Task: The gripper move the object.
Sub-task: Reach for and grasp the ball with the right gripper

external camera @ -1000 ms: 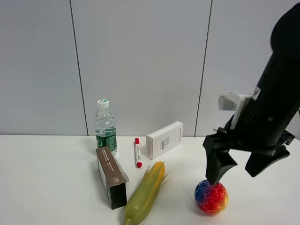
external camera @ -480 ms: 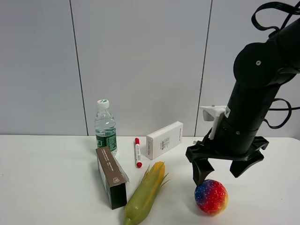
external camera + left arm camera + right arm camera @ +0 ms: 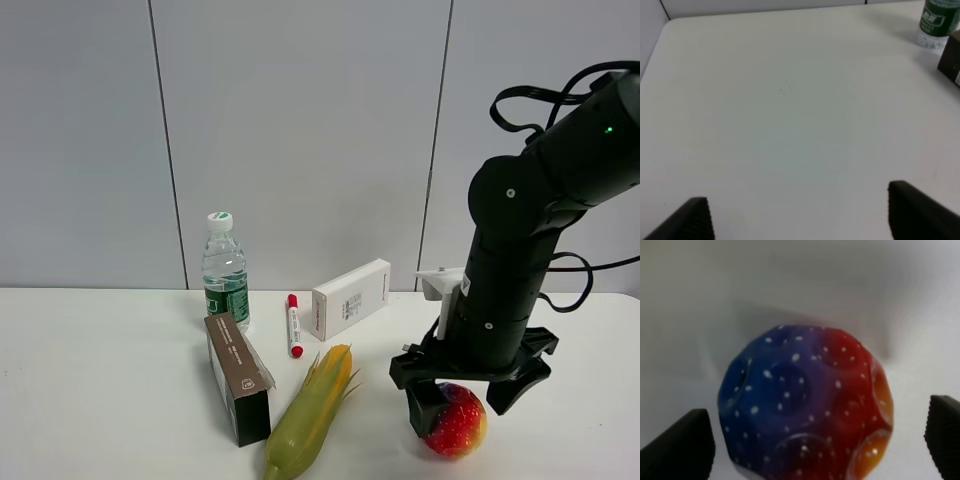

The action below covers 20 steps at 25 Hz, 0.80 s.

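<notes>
My right gripper is to grab the speckled rainbow ball around its dimpled round body (image 3: 458, 425) (image 3: 805, 405) next. It can then move the ball.
The speckled rainbow ball (image 3: 458, 424) lies on the white table at the front right. My right gripper (image 3: 468, 400) is open and lowered over it, one black finger on each side, not touching as far as I can tell. In the right wrist view the ball (image 3: 807, 407) fills the space between the two fingertips (image 3: 682, 445), blue-purple on one side, red and orange on the other. My left gripper (image 3: 800, 215) is open over bare table, out of the exterior view.
A yellow-green corn cob (image 3: 312, 410) lies just left of the ball. Further left are a brown box (image 3: 238, 378) and a water bottle (image 3: 225, 270); behind the corn cob are a red-capped marker (image 3: 294, 325) and a white box (image 3: 350, 298).
My right gripper has come down and slightly left, from above the ball to straddling it. The ball has not moved.
</notes>
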Tool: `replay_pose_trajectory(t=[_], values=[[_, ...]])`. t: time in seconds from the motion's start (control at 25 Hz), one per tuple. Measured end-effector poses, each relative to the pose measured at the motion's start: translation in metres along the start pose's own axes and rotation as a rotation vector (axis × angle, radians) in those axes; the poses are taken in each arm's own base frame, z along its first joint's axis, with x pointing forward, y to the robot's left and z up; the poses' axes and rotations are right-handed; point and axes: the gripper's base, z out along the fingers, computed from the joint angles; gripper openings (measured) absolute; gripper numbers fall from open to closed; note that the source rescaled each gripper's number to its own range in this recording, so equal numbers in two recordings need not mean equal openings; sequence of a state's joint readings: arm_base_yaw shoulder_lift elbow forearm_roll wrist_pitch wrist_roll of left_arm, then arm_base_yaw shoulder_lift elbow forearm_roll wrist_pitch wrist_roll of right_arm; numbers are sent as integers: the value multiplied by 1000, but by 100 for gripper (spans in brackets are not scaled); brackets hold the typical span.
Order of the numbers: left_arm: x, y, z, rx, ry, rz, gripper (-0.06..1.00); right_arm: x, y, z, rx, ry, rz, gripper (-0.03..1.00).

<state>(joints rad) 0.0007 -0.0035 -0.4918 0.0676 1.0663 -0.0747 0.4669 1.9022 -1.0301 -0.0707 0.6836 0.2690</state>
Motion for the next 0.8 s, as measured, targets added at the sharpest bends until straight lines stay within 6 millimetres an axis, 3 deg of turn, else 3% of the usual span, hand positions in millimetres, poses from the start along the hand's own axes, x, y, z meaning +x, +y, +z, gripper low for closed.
replay_pose_trajectory(t=[0.36,0.44,0.56,0.64,0.8], values=[[0,0,0,0,0,0,100,-3,1,9,-6,-21,-6,97],[0,0,0,0,0,0,100,-3,1,9,-6,-21,-7,81],[0,0,0,0,0,0,100,-3,1,9,-6,-22,-23,29],[0,0,0,0,0,0,100,-3,1,9,-6,-23,-23,1],[0,0,0,0,0,0,100,-3,1,9,-5,-22,-23,0]])
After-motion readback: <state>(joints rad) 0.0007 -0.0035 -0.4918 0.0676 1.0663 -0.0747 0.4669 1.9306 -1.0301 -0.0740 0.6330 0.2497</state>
